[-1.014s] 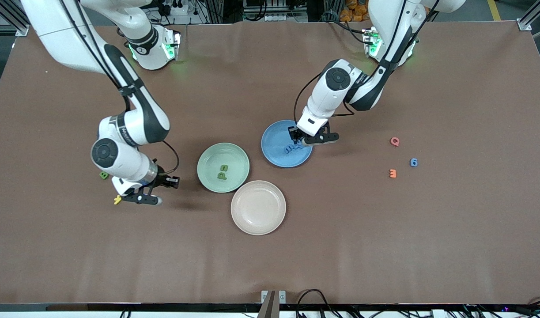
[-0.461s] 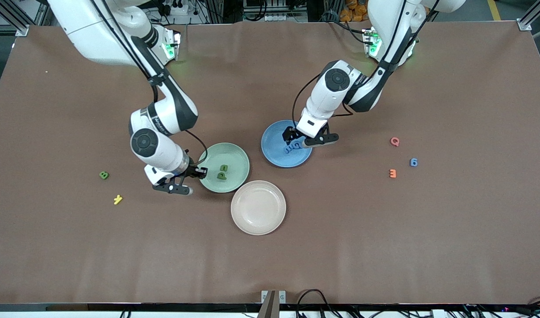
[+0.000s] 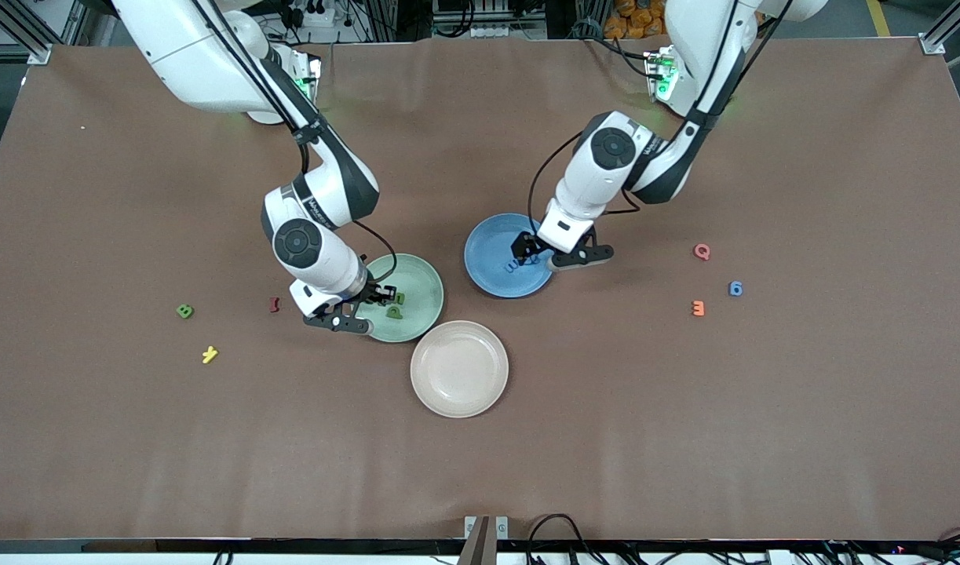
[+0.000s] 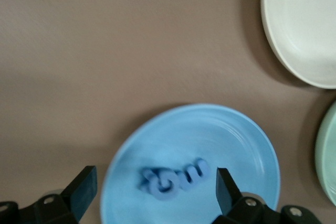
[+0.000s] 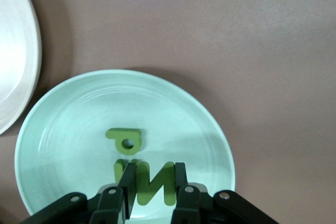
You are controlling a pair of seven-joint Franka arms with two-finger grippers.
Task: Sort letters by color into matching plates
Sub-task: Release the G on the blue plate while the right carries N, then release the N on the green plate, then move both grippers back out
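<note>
The robot's right gripper needs to open now: the green N (image 5: 156, 183) is over the green plate, inside the plate's rim, so the N would land in that plate.
My right gripper (image 3: 368, 306) hangs over the mint green plate (image 3: 418, 276), shut on a green letter N (image 5: 152, 183). A green P (image 5: 124, 141) lies in that plate (image 5: 68, 108), and one finger partly hides another green letter beside it. My left gripper (image 3: 549, 257) stands open over the blue plate (image 3: 486, 242). A small cluster of blue letters (image 4: 173, 178) lies in this plate (image 4: 210, 129), loose between the spread fingers (image 4: 84, 190). On the table, a green B (image 3: 184, 311) lies toward the right arm's end. A blue 6 (image 3: 735, 289) lies toward the left arm's end.
A beige plate (image 3: 459, 369) sits nearer the front camera than the two coloured plates. A red letter (image 3: 275, 304) and a yellow one (image 3: 209, 355) lie near the green B. A pink Q (image 3: 702, 251) and an orange 3 (image 3: 699, 308) lie by the blue 6.
My right arm has carried the green N from near the yellow letter to over the green plate, uncovering the red letter. My left gripper has opened, leaving a blue letter in the blue plate.
</note>
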